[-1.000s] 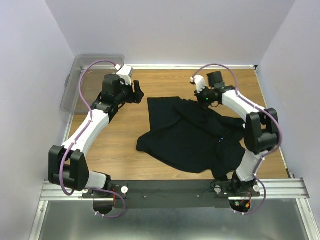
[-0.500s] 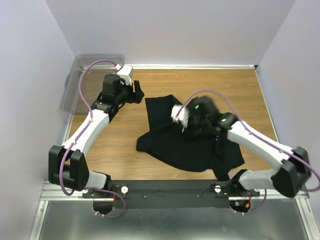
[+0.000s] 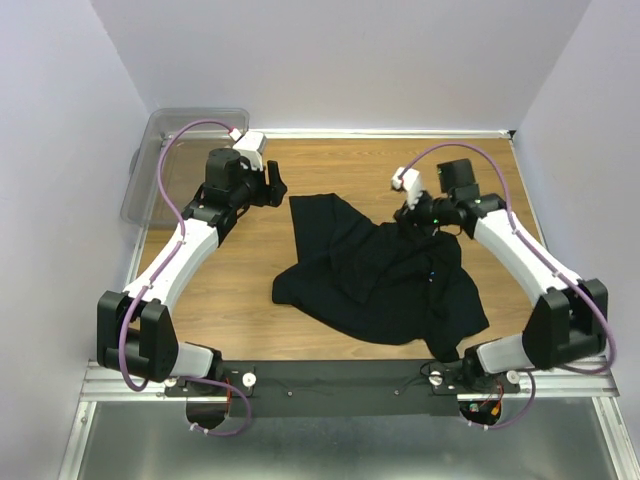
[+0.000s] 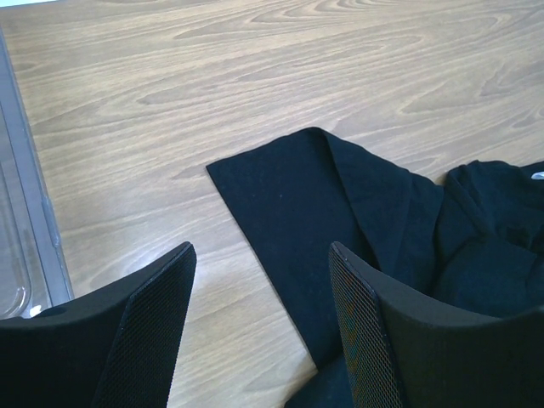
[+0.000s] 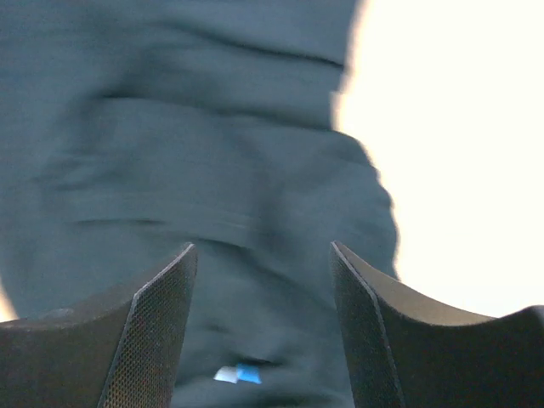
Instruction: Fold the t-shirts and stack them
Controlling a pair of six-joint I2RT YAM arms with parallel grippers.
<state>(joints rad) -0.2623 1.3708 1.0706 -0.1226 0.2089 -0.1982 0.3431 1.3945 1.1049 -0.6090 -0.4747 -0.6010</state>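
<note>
My right gripper reaches the rumpled black t-shirt next and grabs it by its far edge [image 3: 397,222] [image 5: 361,200], which leaves cloth free to pass to the left gripper.
A black t-shirt [image 3: 375,280] lies rumpled in the middle of the wooden table, one flat corner reaching toward the far left. My left gripper [image 3: 272,186] hovers open just left of that corner; in its wrist view the t-shirt [image 4: 340,204] lies ahead and to the right of the left gripper [image 4: 259,331], with nothing between the fingers. My right gripper [image 3: 410,220] is over the shirt's far right part. The right wrist view is blurred and shows the right gripper [image 5: 259,331] open above dark cloth [image 5: 212,170], a small white and blue tag [image 5: 236,372] below it.
A clear plastic bin [image 3: 165,135] stands at the far left corner, behind the left arm; its rim [image 4: 30,212] shows at the left wrist view's left edge. Bare wooden table [image 3: 240,270] lies left of the shirt. Walls close in on three sides.
The right gripper went from shut to open. Its arm swung left over the shirt and came back to the right, leaving the cloth's far right part bunched differently. The left arm stayed still.
</note>
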